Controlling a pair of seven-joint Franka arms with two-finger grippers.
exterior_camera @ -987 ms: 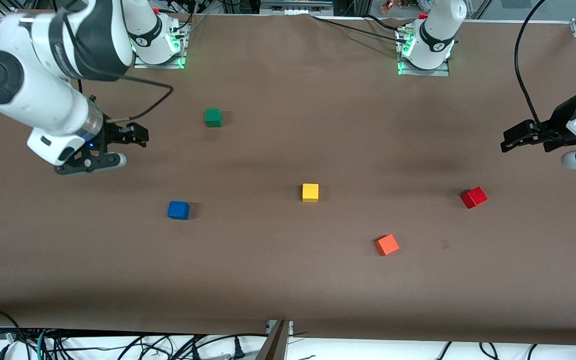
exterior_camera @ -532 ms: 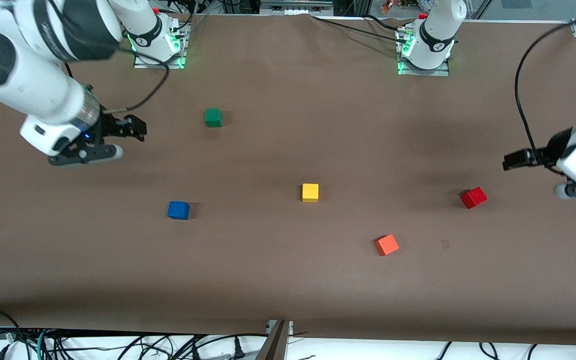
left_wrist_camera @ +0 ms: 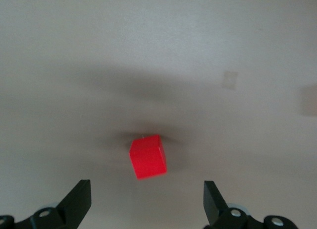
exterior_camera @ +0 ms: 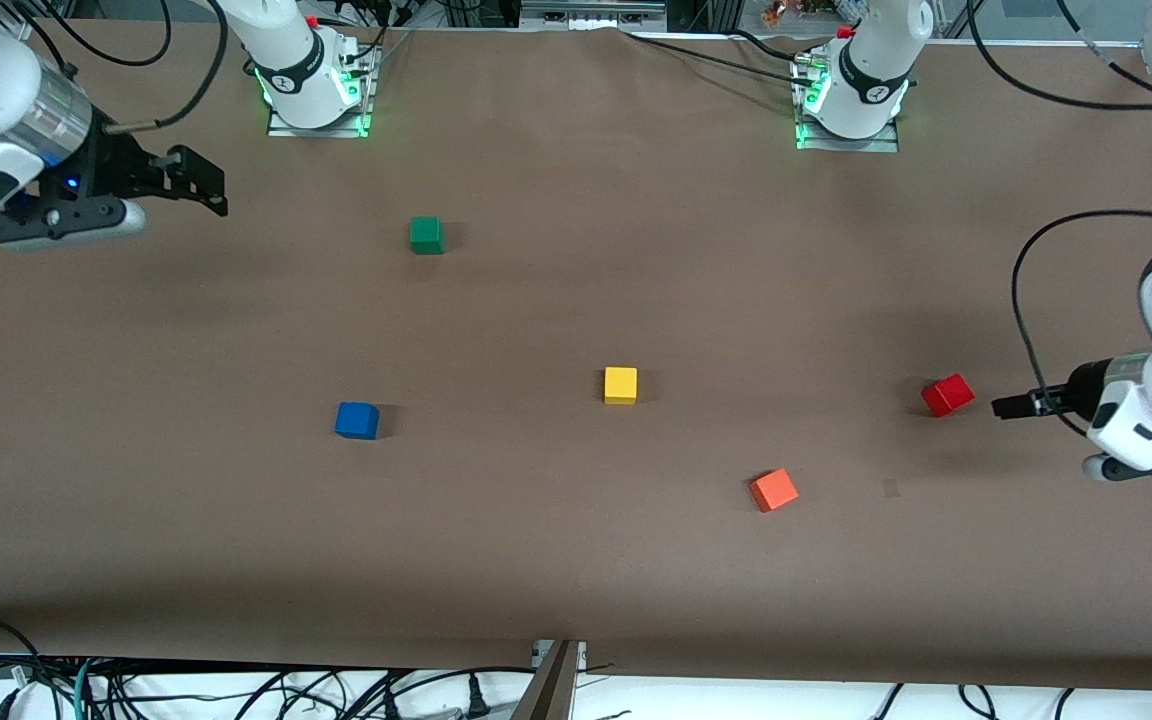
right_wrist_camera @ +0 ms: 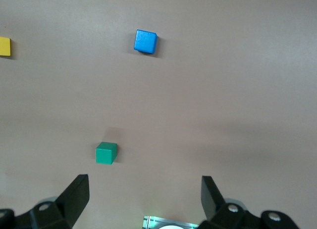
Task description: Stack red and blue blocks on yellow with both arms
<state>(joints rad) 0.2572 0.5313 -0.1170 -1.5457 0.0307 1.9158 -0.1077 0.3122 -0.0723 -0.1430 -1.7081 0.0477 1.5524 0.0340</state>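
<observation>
The left gripper grabs the red block (exterior_camera: 947,395) by its two opposite upright sides next, to stack it on the yellow block (exterior_camera: 620,385).
The red block (exterior_camera: 947,395) lies toward the left arm's end of the table; it also shows in the left wrist view (left_wrist_camera: 147,156). My left gripper (exterior_camera: 1004,406) is open and empty, well above the red block, apart from it. The yellow block (exterior_camera: 620,385) sits mid-table and shows at the edge of the right wrist view (right_wrist_camera: 4,46). The blue block (exterior_camera: 357,420) lies toward the right arm's end and shows in the right wrist view (right_wrist_camera: 145,41). My right gripper (exterior_camera: 208,193) is open and empty, up near the right arm's base.
A green cube (exterior_camera: 426,235) sits nearer the bases and shows in the right wrist view (right_wrist_camera: 106,153). An orange cube (exterior_camera: 773,490) lies nearer the front camera than the yellow block. Cables run along the table's front edge.
My left gripper has come down but is still well above the red block. My right gripper has drawn back from near the blue block toward its base. No block has moved.
</observation>
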